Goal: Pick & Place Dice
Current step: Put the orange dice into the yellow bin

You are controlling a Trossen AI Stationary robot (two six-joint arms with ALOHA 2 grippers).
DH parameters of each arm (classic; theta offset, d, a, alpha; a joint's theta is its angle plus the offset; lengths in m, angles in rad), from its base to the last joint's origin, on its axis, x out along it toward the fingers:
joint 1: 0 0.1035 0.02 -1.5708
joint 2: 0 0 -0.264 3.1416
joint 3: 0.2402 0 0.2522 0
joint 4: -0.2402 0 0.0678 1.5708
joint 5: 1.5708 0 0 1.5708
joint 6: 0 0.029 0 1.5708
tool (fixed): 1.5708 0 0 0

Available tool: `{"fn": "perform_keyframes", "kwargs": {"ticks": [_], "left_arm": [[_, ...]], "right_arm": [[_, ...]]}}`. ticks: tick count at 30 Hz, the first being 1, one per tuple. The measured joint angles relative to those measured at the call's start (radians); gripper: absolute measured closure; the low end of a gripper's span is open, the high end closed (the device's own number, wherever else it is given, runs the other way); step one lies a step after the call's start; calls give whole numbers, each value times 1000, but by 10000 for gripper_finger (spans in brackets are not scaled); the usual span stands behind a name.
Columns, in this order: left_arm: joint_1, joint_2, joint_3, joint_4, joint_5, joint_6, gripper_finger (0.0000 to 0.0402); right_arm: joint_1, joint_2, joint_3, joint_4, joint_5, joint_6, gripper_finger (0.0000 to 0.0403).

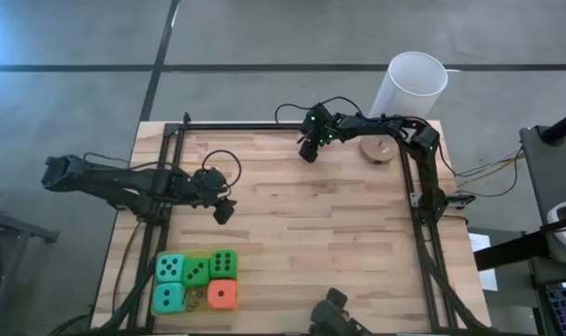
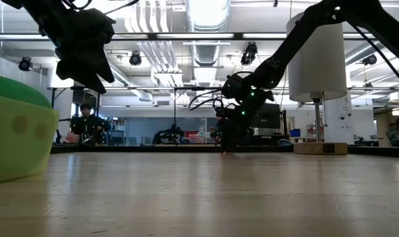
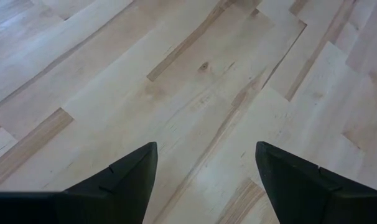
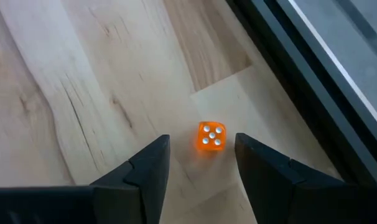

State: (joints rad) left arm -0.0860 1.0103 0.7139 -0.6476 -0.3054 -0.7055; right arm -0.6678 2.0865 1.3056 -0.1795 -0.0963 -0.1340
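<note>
Next, my right gripper will take hold of the small orange die by its opposite sides to pick and place it.
Five soft dice sit on their flat faces in a cluster near the table's near-left corner: teal (image 1: 170, 268), green (image 1: 196, 272), green (image 1: 223, 263), teal (image 1: 167, 299) and orange-red (image 1: 221, 295). The yellow bin with a green die (image 2: 15, 131) in it fills the low view's left edge. My left gripper (image 1: 224, 210) (image 3: 207, 149) hangs open over bare wood above the cluster. My right gripper (image 1: 307, 152) (image 4: 202, 142) is open near the far edge. A much smaller orange die with white pips (image 4: 209, 137) lies on the table just past its fingertips, between them, untouched.
A tall white lamp (image 1: 409, 86) stands near the far-right corner. Its round wooden base (image 1: 377, 149) lies on the table beside the right arm. A black rail frame (image 1: 264, 126) borders the tabletop. A dark thing reaches in at the near edge. The middle boards are bare wood.
</note>
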Motion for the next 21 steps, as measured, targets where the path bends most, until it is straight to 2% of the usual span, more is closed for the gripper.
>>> {"fn": "perform_keyframes", "kwargs": {"ticks": [9,21], "left_arm": [[0,0,0,0,0,0,127],[0,0,0,0,0,3,125]], "right_arm": [[0,0,1,39,2,3,245],[0,0,1,37,6,3,313]]}}
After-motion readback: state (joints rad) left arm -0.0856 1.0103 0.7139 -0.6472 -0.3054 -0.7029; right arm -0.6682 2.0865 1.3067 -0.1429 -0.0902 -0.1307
